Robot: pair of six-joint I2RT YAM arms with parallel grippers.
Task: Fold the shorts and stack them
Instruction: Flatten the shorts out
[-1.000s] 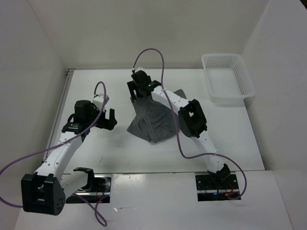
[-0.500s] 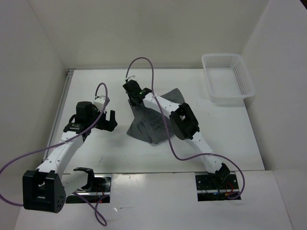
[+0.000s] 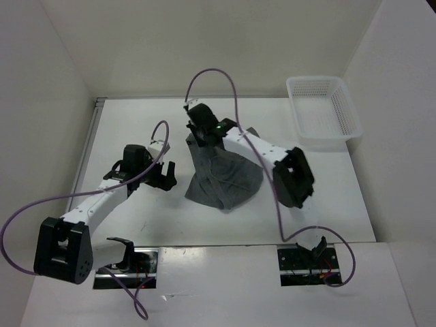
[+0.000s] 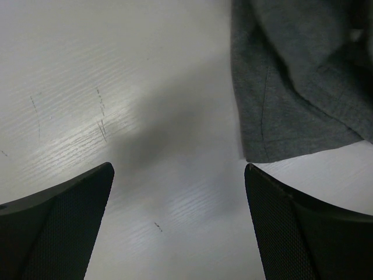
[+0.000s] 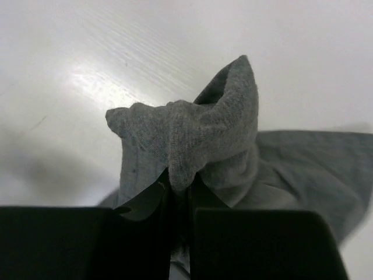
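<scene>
I need to pull the fabric flat for folding, so I should next grab the dark grey shorts point(image 3: 225, 177) by their loose near corner point(image 3: 189, 195) with my left gripper.
The dark grey shorts point(image 3: 225, 177) lie crumpled at the middle of the white table point(image 3: 136, 122). My right gripper point(image 3: 199, 136) is at their far edge, shut on a pinch of the fabric. In the right wrist view a fold of the shorts point(image 5: 198, 137) bunches up out of the closed jaws of that gripper point(image 5: 179, 195). My left gripper point(image 3: 165, 175) stands open just left of the shorts. In the left wrist view its wide-apart fingers point(image 4: 55, 224) frame bare table, and a corner of the shorts point(image 4: 291, 99) lies above the right finger.
A white mesh basket point(image 3: 324, 112) stands at the far right of the table. White walls enclose the table at the back and both sides. Purple cables loop above both arms.
My right gripper has closed on the far edge of the shorts and the cloth has shifted under it. My left gripper has moved right, toward the shorts, staying open.
</scene>
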